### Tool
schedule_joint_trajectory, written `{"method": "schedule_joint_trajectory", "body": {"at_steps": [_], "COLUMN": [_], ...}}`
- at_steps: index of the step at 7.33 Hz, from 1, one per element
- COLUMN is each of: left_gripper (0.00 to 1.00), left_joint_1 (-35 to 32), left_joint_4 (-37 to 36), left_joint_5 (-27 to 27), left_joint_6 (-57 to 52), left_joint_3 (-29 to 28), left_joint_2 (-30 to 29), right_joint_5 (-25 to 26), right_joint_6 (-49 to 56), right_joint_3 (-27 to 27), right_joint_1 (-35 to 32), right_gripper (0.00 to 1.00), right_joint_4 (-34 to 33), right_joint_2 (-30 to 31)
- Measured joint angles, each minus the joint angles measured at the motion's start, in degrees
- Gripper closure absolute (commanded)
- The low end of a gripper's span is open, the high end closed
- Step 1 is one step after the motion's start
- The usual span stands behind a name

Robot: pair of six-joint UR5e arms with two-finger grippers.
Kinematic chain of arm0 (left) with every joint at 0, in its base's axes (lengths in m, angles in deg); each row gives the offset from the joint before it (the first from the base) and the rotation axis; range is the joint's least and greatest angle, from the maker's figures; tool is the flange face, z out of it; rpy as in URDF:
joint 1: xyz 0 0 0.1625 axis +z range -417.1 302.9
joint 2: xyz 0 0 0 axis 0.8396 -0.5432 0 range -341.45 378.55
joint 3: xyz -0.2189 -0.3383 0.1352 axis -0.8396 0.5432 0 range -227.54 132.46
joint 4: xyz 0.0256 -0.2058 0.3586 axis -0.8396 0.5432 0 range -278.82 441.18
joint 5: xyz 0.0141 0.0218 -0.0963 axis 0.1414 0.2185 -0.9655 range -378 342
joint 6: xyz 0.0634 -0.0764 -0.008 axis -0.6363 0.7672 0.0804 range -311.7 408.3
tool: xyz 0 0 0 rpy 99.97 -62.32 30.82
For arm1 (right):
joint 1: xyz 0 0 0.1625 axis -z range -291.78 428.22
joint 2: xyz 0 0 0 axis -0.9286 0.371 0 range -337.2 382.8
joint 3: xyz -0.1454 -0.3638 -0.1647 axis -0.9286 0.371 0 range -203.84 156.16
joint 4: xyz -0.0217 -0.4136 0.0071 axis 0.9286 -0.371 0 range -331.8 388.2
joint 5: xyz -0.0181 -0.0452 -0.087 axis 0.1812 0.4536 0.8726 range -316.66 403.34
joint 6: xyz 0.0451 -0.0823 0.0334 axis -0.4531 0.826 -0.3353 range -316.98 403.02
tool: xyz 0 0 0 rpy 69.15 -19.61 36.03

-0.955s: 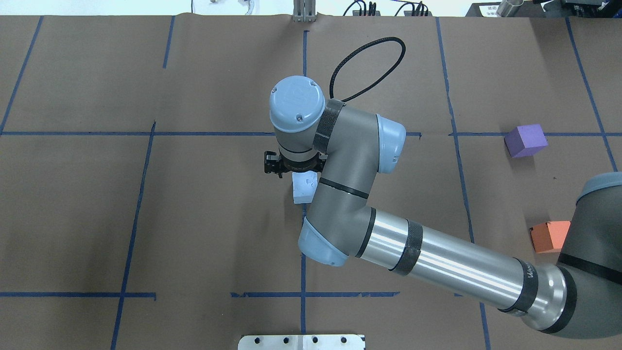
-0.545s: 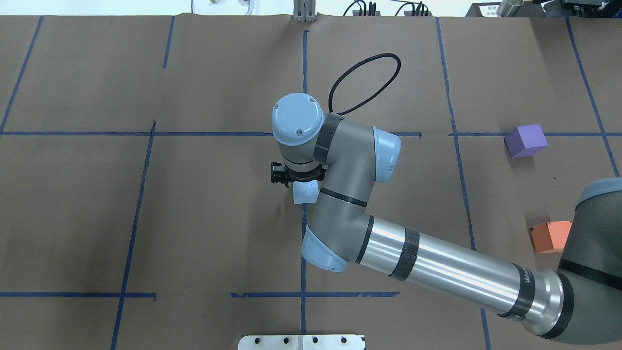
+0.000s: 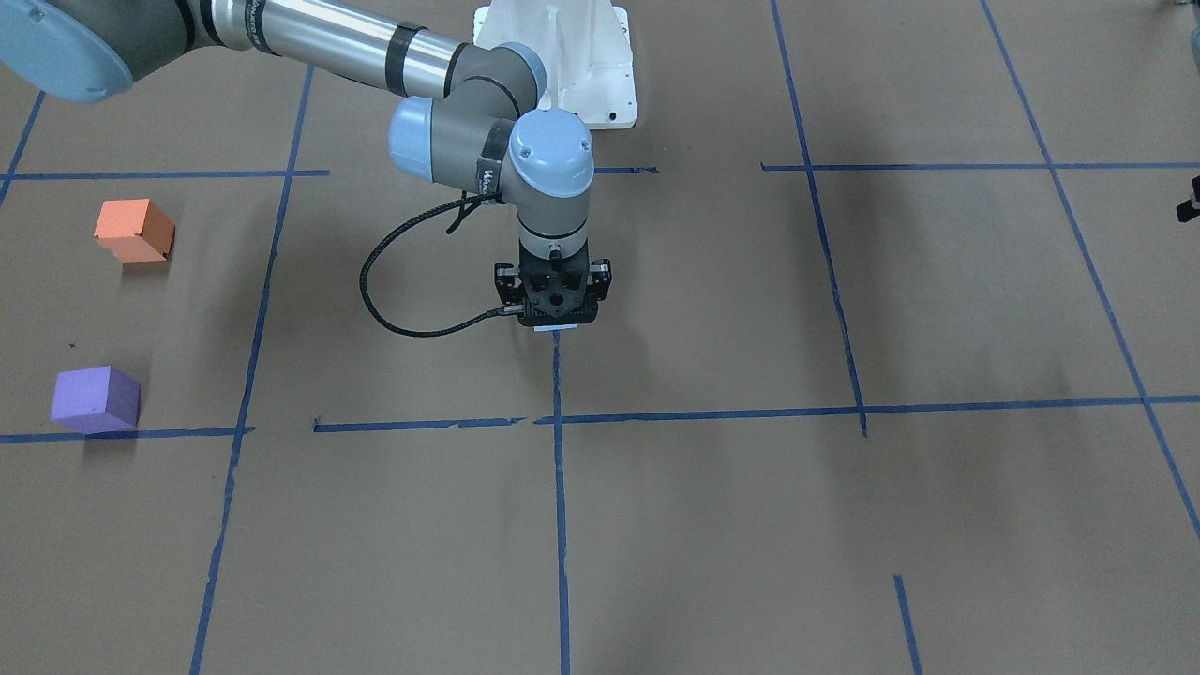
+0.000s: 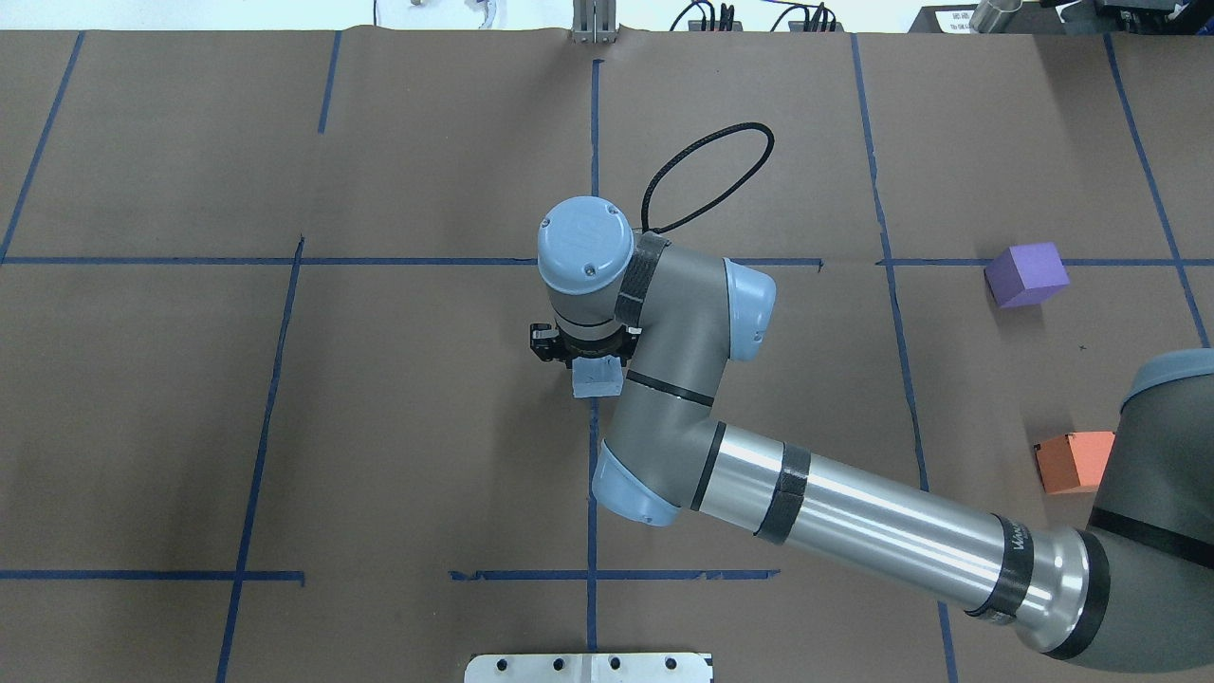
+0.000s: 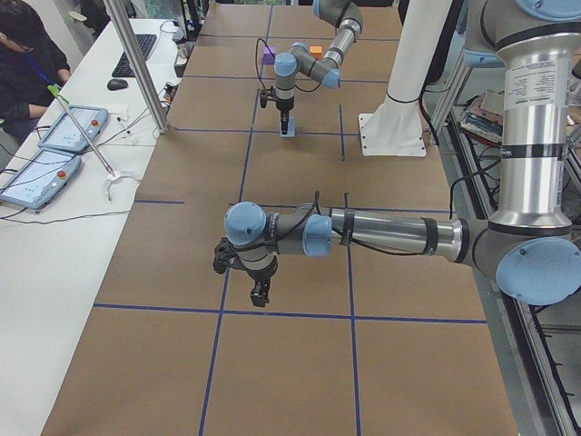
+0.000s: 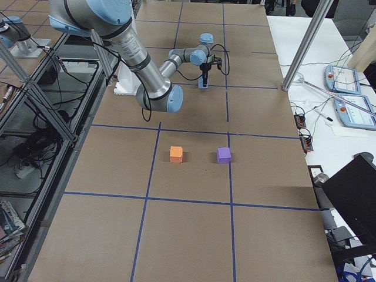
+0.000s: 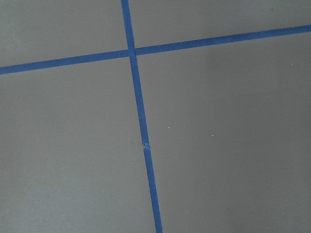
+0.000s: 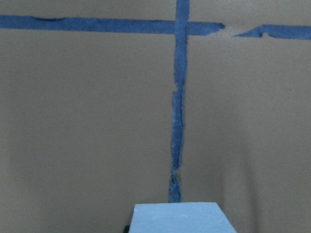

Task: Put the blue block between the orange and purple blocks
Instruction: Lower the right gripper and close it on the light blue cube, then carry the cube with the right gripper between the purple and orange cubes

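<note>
Next, the right gripper grabs the light blue block (image 4: pixel 597 381) by its opposite sides to place it between the orange and purple blocks.
The light blue block (image 4: pixel 597 381) rests on the brown paper at the table's middle, on a blue tape line. My right gripper (image 4: pixel 580 353) hangs straight over it, low, with its jaws closed on its sides, and hides most of it. The block's top fills the bottom edge of the right wrist view (image 8: pixel 182 219). The purple block (image 4: pixel 1026 274) and the orange block (image 4: pixel 1072 462) sit far to the right, with a gap between them. My left gripper (image 5: pixel 260 292) hovers over bare paper in the exterior left view; I cannot tell whether it is open.
Blue tape lines (image 4: pixel 593 474) grid the brown paper. The right arm's black cable (image 4: pixel 707 175) loops behind its wrist. A metal plate (image 4: pixel 588 667) lies at the near edge. An operator and tablets (image 5: pixel 54 150) are at a side table.
My right gripper has come down over the blue block and shifted slightly toward the near edge. The block has not moved.
</note>
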Motion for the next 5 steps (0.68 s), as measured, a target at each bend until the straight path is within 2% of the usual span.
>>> {"method": "schedule_joint_trajectory", "body": {"at_steps": [3, 5], "left_gripper": [0.00, 0.00], "left_joint_1": [0.00, 0.00], "left_joint_4": [0.00, 0.00], "left_joint_5": [0.00, -0.04], "left_joint_6": [0.00, 0.00], "left_joint_3": [-0.01, 0.01], "left_joint_2": [0.00, 0.00], "right_joint_5": [-2.36, -5.11], "right_joint_6": [0.21, 3.44], "right_joint_3": [-2.22, -9.37], "right_joint_1": [-1.96, -6.22], "right_gripper": [0.49, 0.49], "right_joint_4": [-2.06, -5.44], "right_joint_2": [0.43, 5.15]}}
